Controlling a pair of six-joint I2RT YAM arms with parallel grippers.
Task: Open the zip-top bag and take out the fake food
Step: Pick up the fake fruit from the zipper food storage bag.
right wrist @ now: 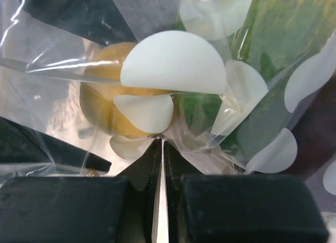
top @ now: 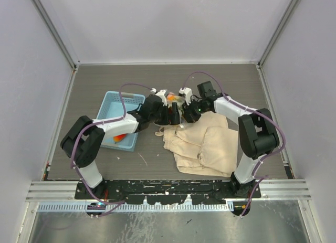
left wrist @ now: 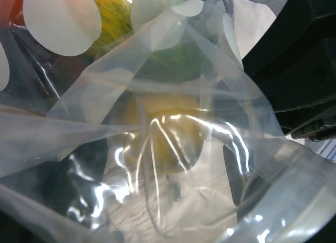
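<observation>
My left gripper grabs the yellow-orange fruit (left wrist: 168,133) by its sides next, at the fruit's end away from the green piece, to remove it from the bag.
The zip-top bag (top: 176,103), clear with white oval spots, hangs between my two grippers above the table. In the left wrist view its crinkled film (left wrist: 157,75) fills the frame. Fake food shows inside it: a yellow-orange fruit (left wrist: 168,133) and a green piece (left wrist: 178,59). The right wrist view shows the same yellow-orange fruit (right wrist: 102,98) and green piece (right wrist: 273,59). My right gripper (right wrist: 160,141) is shut on a fold of the bag's film. My left gripper (left wrist: 143,167) is open, its dark fingers (left wrist: 235,169) wide apart and dim behind the film.
A light blue basket (top: 112,107) stands at the left with an orange piece (top: 119,137) in it. A beige cloth bag (top: 205,143) lies crumpled under and in front of the right arm. Grey walls close in the table on three sides.
</observation>
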